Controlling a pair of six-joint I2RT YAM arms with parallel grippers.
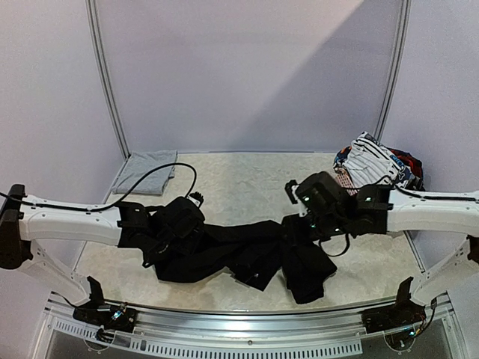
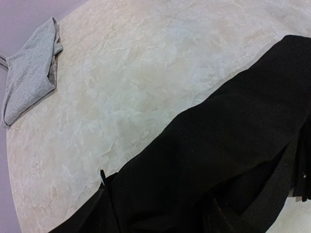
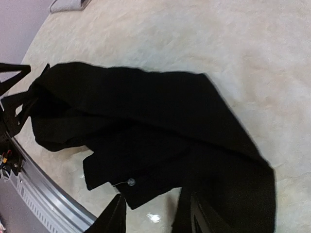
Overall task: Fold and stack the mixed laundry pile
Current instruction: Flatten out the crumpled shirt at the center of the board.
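My right gripper should next take hold of the black shirt [image 1: 247,254] beside its buttoned flap. It should then lift that end of the shirt and straighten it for folding.
Large black trousers [image 1: 247,254] lie crumpled across the front middle of the table, stretched between both arms. My left gripper [image 1: 187,217] hovers over their left end; in the left wrist view only black cloth [image 2: 218,145] fills the bottom, and the fingers cannot be made out against it. My right gripper [image 1: 303,217] is over their right end. In the right wrist view it [image 3: 158,216] stands open, bare table showing between its fingers [image 3: 116,216], just short of a buttoned flap [image 3: 130,182]. The rest of the mixed laundry pile [image 1: 374,161], white striped with red and blue bits, sits at the back right.
A folded light grey garment [image 1: 146,170] [image 2: 29,77] lies at the back left corner. A pink perforated basket [image 1: 345,179] shows under the back right heap. The metal front rail [image 1: 239,329] [image 3: 39,194] runs along the near edge. White walls close off the back.
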